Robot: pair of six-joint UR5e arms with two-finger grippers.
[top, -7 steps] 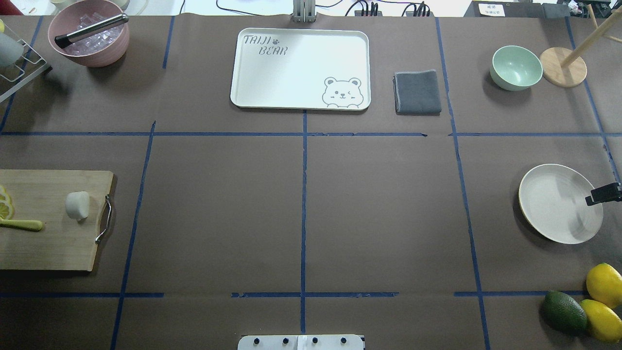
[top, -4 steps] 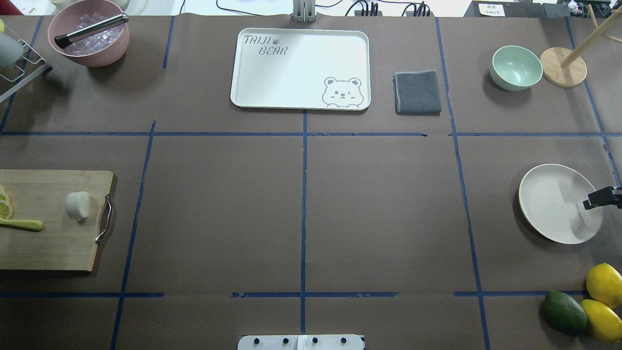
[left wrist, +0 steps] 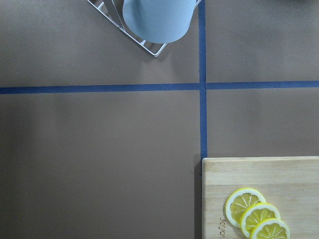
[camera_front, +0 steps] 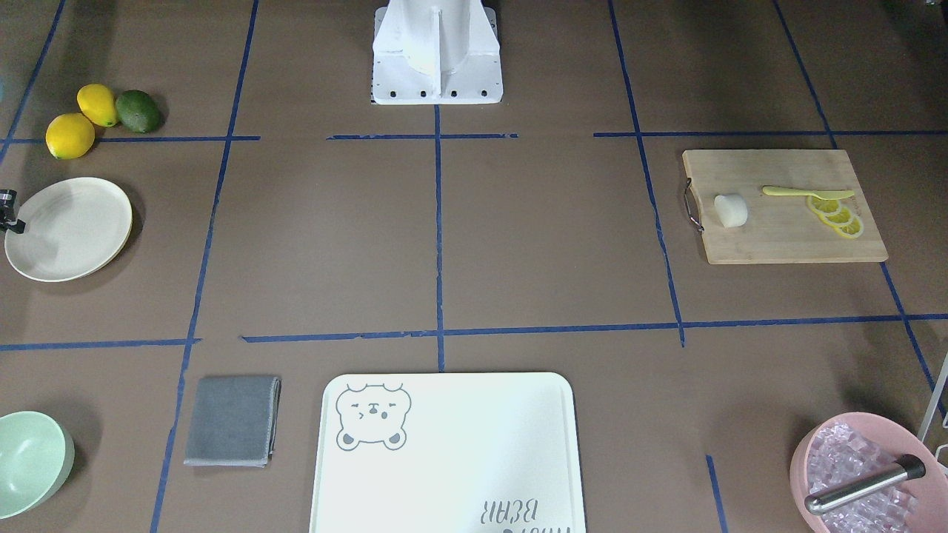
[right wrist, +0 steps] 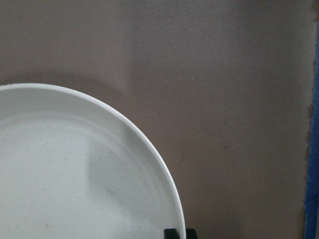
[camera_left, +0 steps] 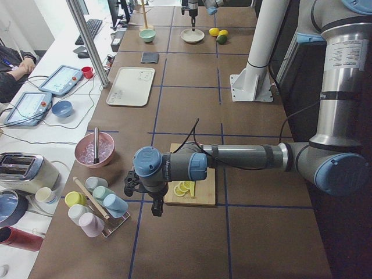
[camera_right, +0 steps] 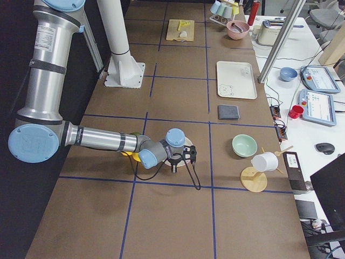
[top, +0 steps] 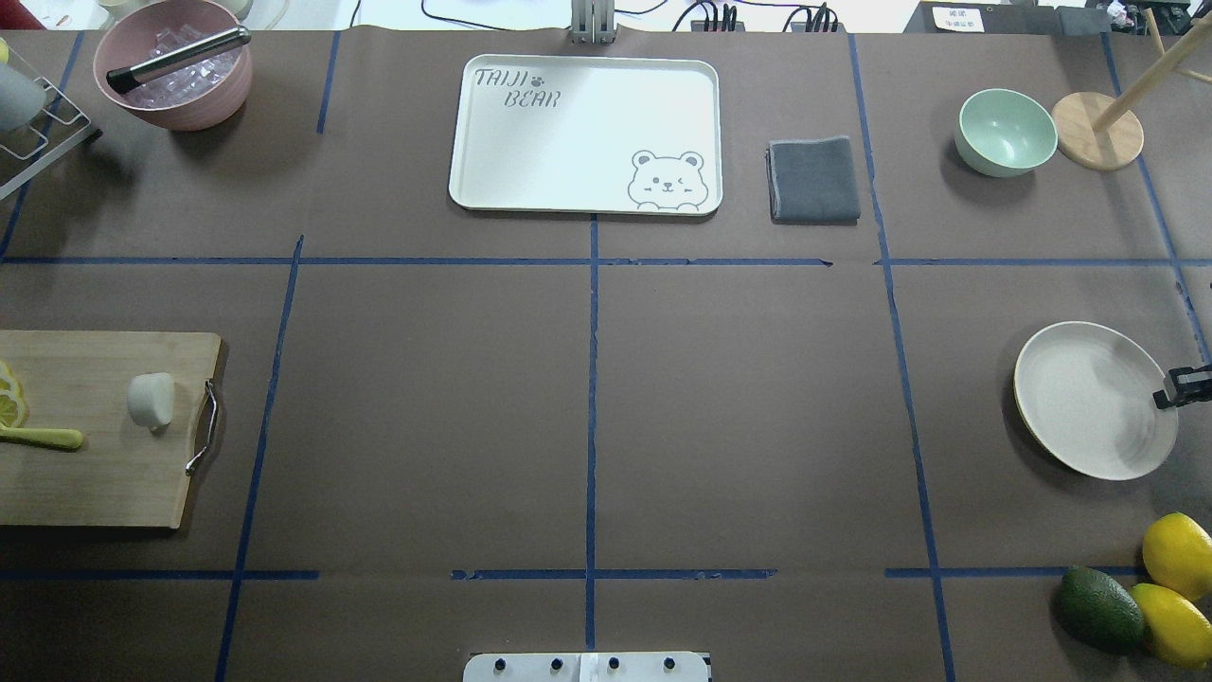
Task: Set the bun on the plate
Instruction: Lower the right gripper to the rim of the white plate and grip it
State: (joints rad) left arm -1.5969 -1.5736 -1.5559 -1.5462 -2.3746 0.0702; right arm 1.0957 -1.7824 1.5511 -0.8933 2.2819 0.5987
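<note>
The cream plate needs to come within reach for the bun (camera_front: 730, 209). I will grab the plate by its rim (camera_front: 24, 232) next with my right gripper.
The white bun (top: 151, 399) (camera_front: 730, 209) lies on a wooden cutting board (top: 95, 474), near its metal handle. Far across the table sits the cream plate (top: 1089, 398) (camera_front: 67, 228) (right wrist: 75, 164), with nothing on it. My right gripper (top: 1184, 386) (camera_right: 182, 157) is at the plate's outer rim, still slightly open, one finger on each side, not yet holding the plate. My left gripper (camera_left: 154, 203) hangs past the board's far end, well away from the bun; I cannot tell whether it is open or shut.
Lemon slices (top: 9, 393) and a yellow-green knife (top: 43, 438) share the board. A cup rack (left wrist: 159, 20) and a pink ice bowl (top: 175, 66) stand at back left. Bear tray (top: 587, 133), grey cloth (top: 814, 180) and green bowl (top: 1006, 133) line the back. Lemons and an avocado (top: 1098, 606) lie front right.
My right gripper has come down slightly at the plate's outer rim. The plate shifted very slightly right. The bun has not moved.
</note>
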